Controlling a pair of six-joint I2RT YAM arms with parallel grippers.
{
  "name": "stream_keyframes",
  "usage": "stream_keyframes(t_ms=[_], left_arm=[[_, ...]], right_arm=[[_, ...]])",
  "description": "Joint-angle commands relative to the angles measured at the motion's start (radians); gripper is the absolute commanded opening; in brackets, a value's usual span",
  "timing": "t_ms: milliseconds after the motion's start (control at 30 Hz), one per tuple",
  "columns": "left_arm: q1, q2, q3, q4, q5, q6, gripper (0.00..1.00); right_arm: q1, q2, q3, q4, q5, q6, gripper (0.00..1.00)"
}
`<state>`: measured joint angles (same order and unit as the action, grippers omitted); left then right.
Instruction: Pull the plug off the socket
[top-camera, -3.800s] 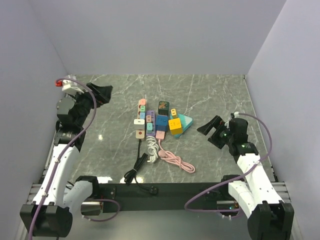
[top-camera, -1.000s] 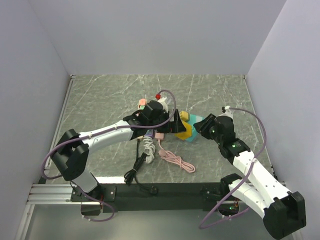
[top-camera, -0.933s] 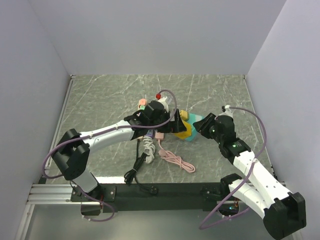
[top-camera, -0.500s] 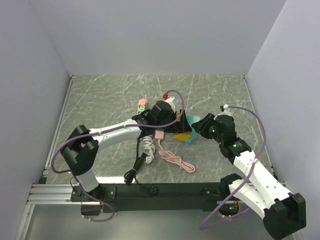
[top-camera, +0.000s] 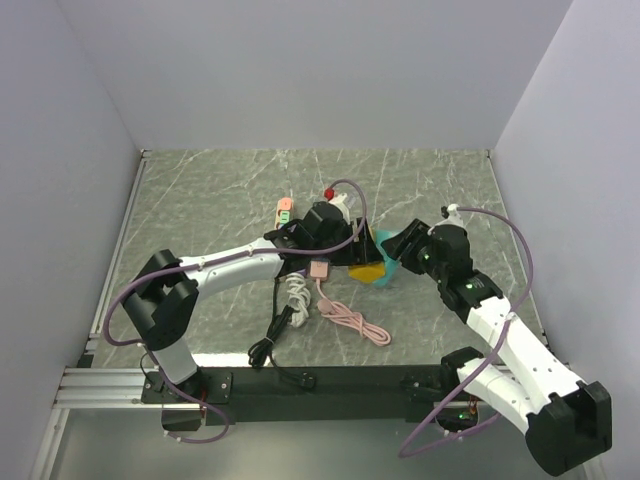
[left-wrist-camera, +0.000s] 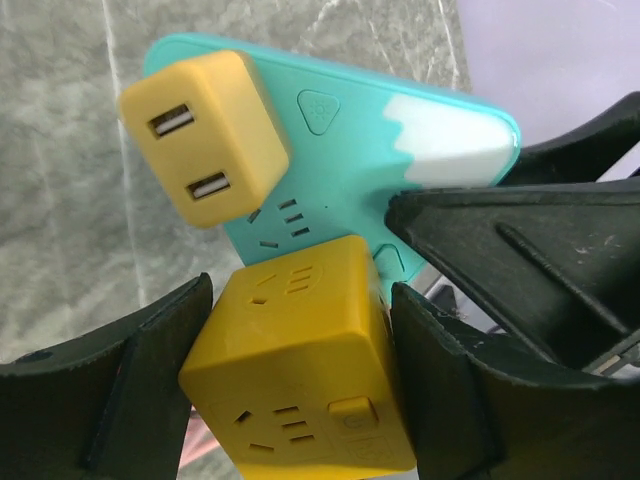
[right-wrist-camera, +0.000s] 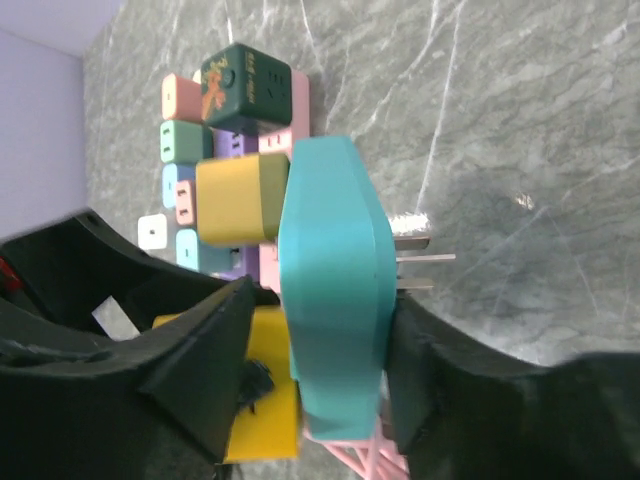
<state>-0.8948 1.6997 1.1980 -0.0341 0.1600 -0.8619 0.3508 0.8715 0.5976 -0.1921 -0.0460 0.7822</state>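
The teal socket block should be grabbed edge-on by my right gripper next. The cube plug and charger (left-wrist-camera: 200, 135) will then stay free for my left gripper to pull off.
A yellow cube plug (left-wrist-camera: 300, 370) sits pushed into a teal triangular socket block (left-wrist-camera: 370, 160), next to a smaller yellow USB charger (left-wrist-camera: 200, 135). My left gripper (left-wrist-camera: 300, 300) is shut on the cube, a finger against each side. My right gripper (right-wrist-camera: 322, 300) straddles the teal socket block (right-wrist-camera: 330, 290) edge-on. One finger touches its back by the bare prongs (right-wrist-camera: 420, 260), and the other stands off with a visible gap. From above, both grippers meet at the cube (top-camera: 365, 268) and block (top-camera: 385, 268) mid-table, which look raised off the surface.
A power strip (top-camera: 283, 210) carrying several coloured plugs, among them a dark green cube (right-wrist-camera: 245, 85), lies just left of the grippers. A white coiled cable (top-camera: 297, 295), a pink cable (top-camera: 350, 322) and a black cable (top-camera: 270, 345) trail toward the near edge.
The left gripper moved right over the yellow cube and its jaws narrowed onto it. The right jaws are now opening, one finger coming away from the teal block.
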Motion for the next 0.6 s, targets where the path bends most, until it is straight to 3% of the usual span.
stream_keyframes(t_ms=[0, 167, 300, 333, 433, 467, 500, 567], left_arm=[[-0.032, -0.022, 0.054, 0.097, 0.088, -0.058, 0.0], [-0.029, -0.017, 0.092, 0.126, 0.099, -0.101, 0.0], [-0.026, -0.015, 0.112, 0.16, 0.124, -0.15, 0.0], [-0.026, -0.018, 0.112, 0.169, 0.13, -0.163, 0.0], [-0.015, -0.026, 0.109, 0.207, 0.15, -0.201, 0.0], [-0.013, -0.029, 0.106, 0.212, 0.151, -0.209, 0.0], [-0.009, -0.032, 0.104, 0.214, 0.154, -0.21, 0.0], [0.008, -0.038, 0.086, 0.209, 0.154, -0.221, 0.0]], right_arm=[[0.007, 0.015, 0.062, 0.105, -0.002, 0.026, 0.63], [0.005, 0.023, 0.051, 0.115, 0.034, 0.037, 0.67], [0.007, 0.056, 0.053, 0.123, 0.066, 0.048, 0.61], [0.007, 0.066, 0.053, 0.122, 0.069, 0.052, 0.56], [0.007, 0.086, 0.036, 0.141, 0.074, 0.06, 0.3], [0.007, 0.083, 0.031, 0.152, 0.08, 0.06, 0.08], [0.007, 0.083, 0.028, 0.154, 0.087, 0.06, 0.0], [0.007, 0.073, 0.027, 0.137, 0.107, 0.046, 0.0]])
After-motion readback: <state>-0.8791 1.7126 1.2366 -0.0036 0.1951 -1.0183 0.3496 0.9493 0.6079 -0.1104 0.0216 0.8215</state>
